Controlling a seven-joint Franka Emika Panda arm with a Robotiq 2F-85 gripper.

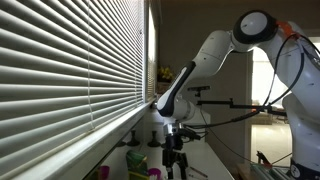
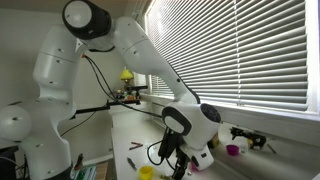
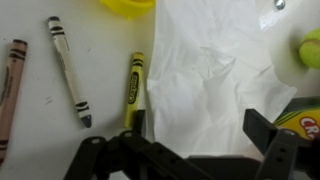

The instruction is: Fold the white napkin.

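Observation:
The creased napkin is lying between my low, open fingers, so they would pinch the napkin if they closed now, and my gripper should close on it.
The white napkin [image 3: 215, 70] lies flat and slightly creased on the white table, filling the middle and right of the wrist view. My gripper [image 3: 200, 130] hangs just above its near edge, fingers open and spread wide, with the napkin between them; nothing is held. In both exterior views the gripper [image 1: 174, 133] [image 2: 176, 150] points down at the table, low over the surface. The napkin itself is not visible in either exterior view.
A yellow crayon [image 3: 133, 92] lies along the napkin's left edge. A grey-white crayon [image 3: 68, 68] and a brownish crayon [image 3: 10, 85] lie further left. A yellow object [image 3: 127, 5] is at the top edge; a crayon box corner [image 3: 300, 122] at right. Window blinds [image 1: 70, 60] stand close by.

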